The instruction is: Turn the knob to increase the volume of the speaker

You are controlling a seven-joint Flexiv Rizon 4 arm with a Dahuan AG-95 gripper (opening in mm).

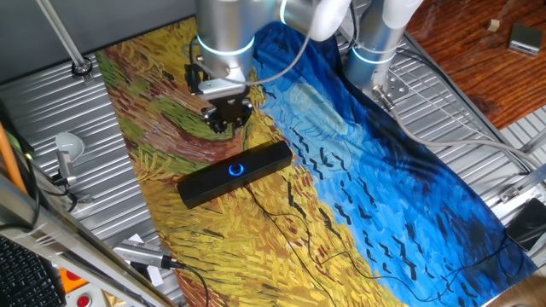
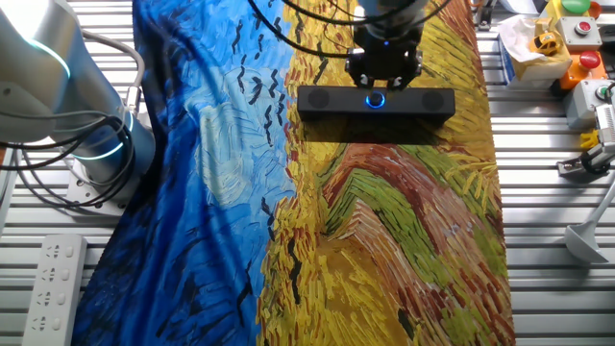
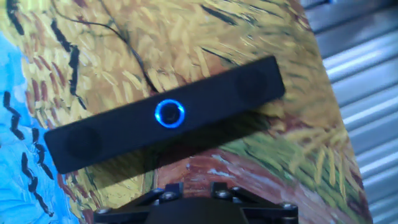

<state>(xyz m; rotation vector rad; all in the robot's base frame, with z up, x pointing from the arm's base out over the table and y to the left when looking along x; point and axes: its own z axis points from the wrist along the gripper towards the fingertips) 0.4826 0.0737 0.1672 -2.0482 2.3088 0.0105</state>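
My gripper will grab the black speaker [image 1: 205, 184] next by its knob with the glowing blue ring [image 1: 236, 170], to turn the volume up.
The speaker [image 1: 200, 184] is a long black bar lying on the painted cloth; it also shows in the other fixed view [image 2: 428, 101] and the hand view [image 3: 239, 90]. The knob [image 1: 236, 169] glows with a blue ring at the bar's middle, as the other fixed view [image 2: 375, 99] and the hand view [image 3: 169, 114] also show. My gripper [image 1: 227, 126] hangs above the cloth just beside the speaker's middle, apart from the knob. In the hand view my gripper [image 3: 194, 186] shows two fingers with cloth visible between them, nearly closed and empty. The other fixed view shows my gripper [image 2: 382, 77] right over the knob's far side.
A thin black cable [image 3: 124, 43] runs from the speaker across the cloth. The arm's base [image 2: 96, 144] stands at the cloth's edge. A white power strip [image 2: 53, 279] lies on the ribbed metal table. Button boxes [image 2: 577, 29] and tools [image 1: 145, 256] sit at the sides.
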